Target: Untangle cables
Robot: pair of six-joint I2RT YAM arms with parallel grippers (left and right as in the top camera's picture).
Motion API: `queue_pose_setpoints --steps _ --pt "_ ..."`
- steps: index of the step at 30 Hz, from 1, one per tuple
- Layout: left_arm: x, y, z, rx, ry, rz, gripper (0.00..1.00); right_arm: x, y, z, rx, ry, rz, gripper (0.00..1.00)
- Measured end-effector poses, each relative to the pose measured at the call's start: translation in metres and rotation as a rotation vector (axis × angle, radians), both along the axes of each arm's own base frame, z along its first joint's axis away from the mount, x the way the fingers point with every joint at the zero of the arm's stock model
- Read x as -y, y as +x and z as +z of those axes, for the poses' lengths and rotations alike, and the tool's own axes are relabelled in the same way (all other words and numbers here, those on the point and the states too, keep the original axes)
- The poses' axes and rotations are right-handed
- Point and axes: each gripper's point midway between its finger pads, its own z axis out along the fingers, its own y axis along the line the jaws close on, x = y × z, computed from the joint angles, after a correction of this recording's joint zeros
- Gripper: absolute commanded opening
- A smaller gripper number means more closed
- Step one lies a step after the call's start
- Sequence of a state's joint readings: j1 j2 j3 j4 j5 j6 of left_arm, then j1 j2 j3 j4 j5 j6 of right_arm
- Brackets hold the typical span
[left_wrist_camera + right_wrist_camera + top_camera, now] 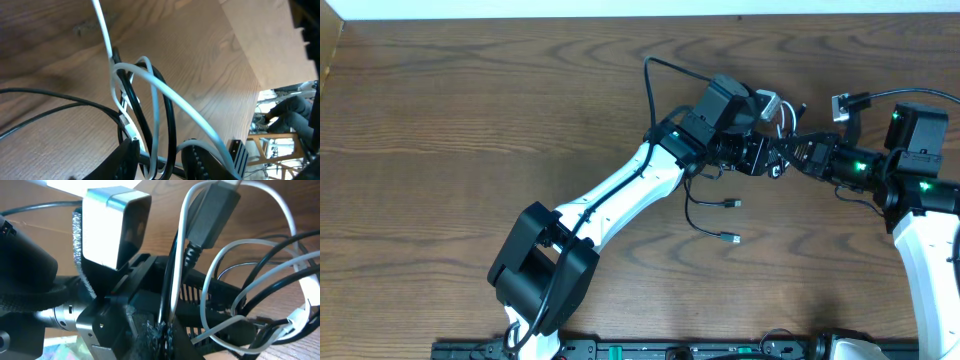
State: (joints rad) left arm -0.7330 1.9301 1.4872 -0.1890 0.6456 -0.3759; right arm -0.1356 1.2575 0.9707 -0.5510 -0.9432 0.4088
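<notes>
The looped middle of the black and white bundle point(159, 161) is the part my left gripper should grab next, so that the plug ends stay free to untangle.
The black cable point(650, 80) and the white cable point(786, 120) are knotted in a small bundle at the right middle of the table, between both arms. My left gripper point(767, 160) reaches in from the left. In its wrist view my left gripper point(160, 162) is open, and loops of white cable point(150, 80) and black cable point(170, 115) pass loosely through the gap. My right gripper point(798, 148) comes from the right. Up close my right gripper point(167, 330) is shut on the white cable point(182, 240), with a black strand beside it. A dark plug point(212, 210) hangs above.
Two black plug ends point(731, 204) point(730, 238) lie on the wooden table point(470, 120) just in front of the tangle. A black loop reaches toward the back edge. The left arm's body point(610, 200) crosses the middle. A silver block point(112, 225) sits close to my right jaws.
</notes>
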Motion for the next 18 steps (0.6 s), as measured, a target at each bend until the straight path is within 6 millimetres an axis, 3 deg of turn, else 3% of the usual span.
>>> queue_pose_setpoints --steps 7,10,14,18 --pt "0.003 -0.003 -0.018 -0.048 0.015 -0.003 0.31 0.000 0.000 0.000 -0.002 0.001 0.000 0.01" --pt "0.002 -0.007 -0.034 -0.087 0.045 -0.013 0.08 0.000 -0.001 -0.001 -0.008 0.001 -0.001 0.01" --pt "-0.008 -0.007 -0.042 -0.131 0.073 -0.001 0.07 0.008 0.001 -0.003 -0.015 0.000 -0.028 0.01" --pt "-0.034 0.006 -0.050 -0.183 0.108 0.046 0.07 0.031 0.002 -0.018 -0.082 -0.048 -0.123 0.01"
